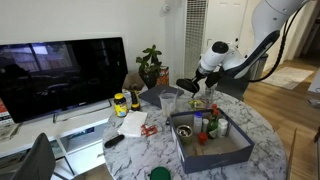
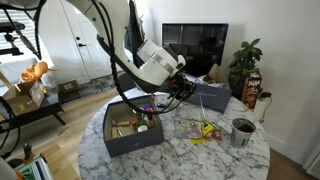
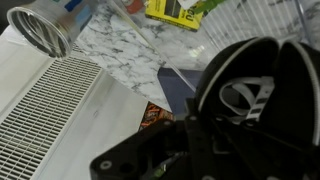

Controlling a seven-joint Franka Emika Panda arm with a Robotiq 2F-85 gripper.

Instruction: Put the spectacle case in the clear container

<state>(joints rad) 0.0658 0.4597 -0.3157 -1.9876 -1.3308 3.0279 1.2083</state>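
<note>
My gripper holds the spectacle case above and beside the clear container, so the case would fall short if I opened now. My gripper should move the case about 5 cm outward and lower it about 5 cm first, then let go of it.
My gripper is shut on the black spectacle case and holds it in the air above the marble table, in both exterior views. In the wrist view the case, black with light markings, fills the right half, and the dark fingers lie along it. The clear container stands on the table just below and beside the held case. I cannot make it out for sure in the wrist view.
A large grey tray with small bottles stands near the table's front; it also shows in an exterior view. A metal cup and yellow-green packets lie on the marble. A TV and a plant stand behind.
</note>
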